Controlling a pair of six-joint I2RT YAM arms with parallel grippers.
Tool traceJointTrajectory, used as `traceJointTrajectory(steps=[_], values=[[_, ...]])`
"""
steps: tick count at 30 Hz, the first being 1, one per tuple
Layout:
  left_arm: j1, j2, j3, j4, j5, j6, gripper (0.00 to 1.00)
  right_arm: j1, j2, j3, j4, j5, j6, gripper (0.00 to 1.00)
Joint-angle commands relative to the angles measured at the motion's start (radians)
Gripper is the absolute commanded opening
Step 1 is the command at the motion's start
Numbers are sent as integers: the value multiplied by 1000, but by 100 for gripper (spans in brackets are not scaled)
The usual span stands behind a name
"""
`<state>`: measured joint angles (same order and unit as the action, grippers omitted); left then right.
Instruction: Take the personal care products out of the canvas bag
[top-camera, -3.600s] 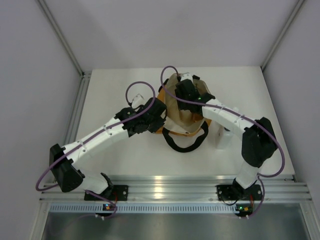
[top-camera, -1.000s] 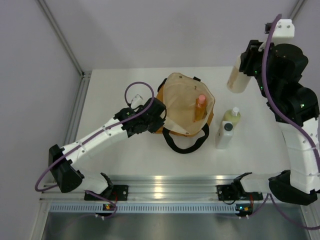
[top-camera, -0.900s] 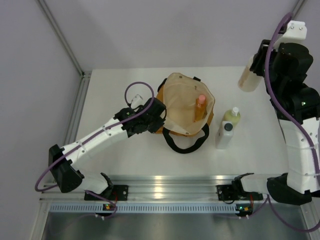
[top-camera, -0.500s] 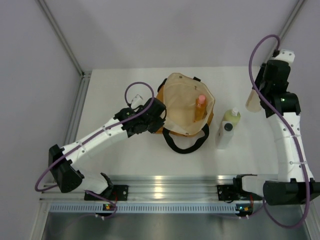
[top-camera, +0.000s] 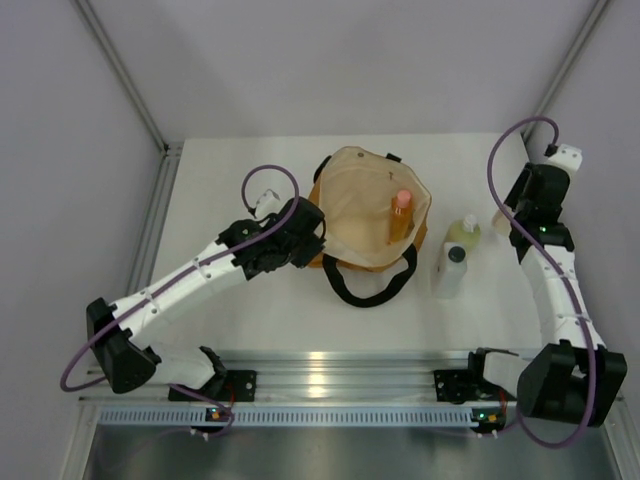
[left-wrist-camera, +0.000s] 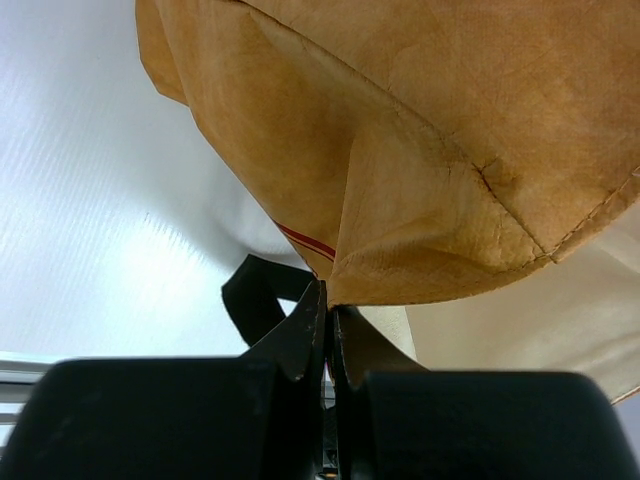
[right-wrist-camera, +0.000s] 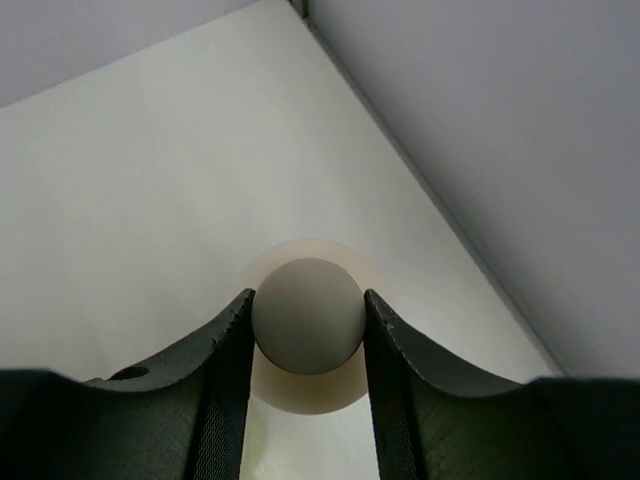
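My right gripper should lower the cream-beige bottle about 9 cm and move it about 2 cm left toward the yellow-green bottle (top-camera: 462, 235) first, since opening now would drop it from above the table.
The canvas bag (top-camera: 365, 215) stands open mid-table, cream lining up, black handle (top-camera: 372, 290) toward me. An orange bottle with a pink cap (top-camera: 401, 216) stands inside it at the right. My left gripper (top-camera: 318, 236) is shut on the bag's left rim; the wrist view shows the tan fabric (left-wrist-camera: 450, 150) pinched at the fingertips (left-wrist-camera: 328, 300). My right gripper (right-wrist-camera: 307, 320) is shut on the wide cap of the cream-beige bottle (right-wrist-camera: 300, 392), held upright low over the table at the far right (top-camera: 499, 217). A yellow-green bottle (top-camera: 462, 235) and a white dark-capped bottle (top-camera: 450, 270) stand right of the bag.
The table's back right corner and the grey wall (right-wrist-camera: 480, 120) lie close behind the right gripper. Aluminium rails (top-camera: 330, 375) run along the near edge by the arm bases.
The right arm has come down from high at the back right, bringing the cream-beige bottle low beside the two bottles outside the bag. The left arm shifted slightly, keeping its hold on the rim.
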<state>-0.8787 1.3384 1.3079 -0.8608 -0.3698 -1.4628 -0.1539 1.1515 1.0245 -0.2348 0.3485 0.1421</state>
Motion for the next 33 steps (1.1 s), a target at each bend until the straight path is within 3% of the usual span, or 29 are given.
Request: traceJointTrajectory(steps=[1,10,22,27,28,29,33], values=[[-2,-30,2,6,-12,25,0,-10,-61,-78,438,-98,5,0],[-2,-25,31,6,-24,58,0,-15,-4,-240,604,-146,-10,0],[0,-27,50,6,-49,75,0,-13,-3,-348,577,-164,-9,1],[0,-27,42,6,-47,71,0,-3,1,-350,533,-161,-32,18],[0,-28,40,6,-47,70,0,-1,2,-342,520,-157,-35,23],[0,-30,39,6,-47,70,0,-1,4,-337,508,-151,-35,39],[0,-35,34,6,-47,68,0,4,-4,-314,465,-143,-33,55]])
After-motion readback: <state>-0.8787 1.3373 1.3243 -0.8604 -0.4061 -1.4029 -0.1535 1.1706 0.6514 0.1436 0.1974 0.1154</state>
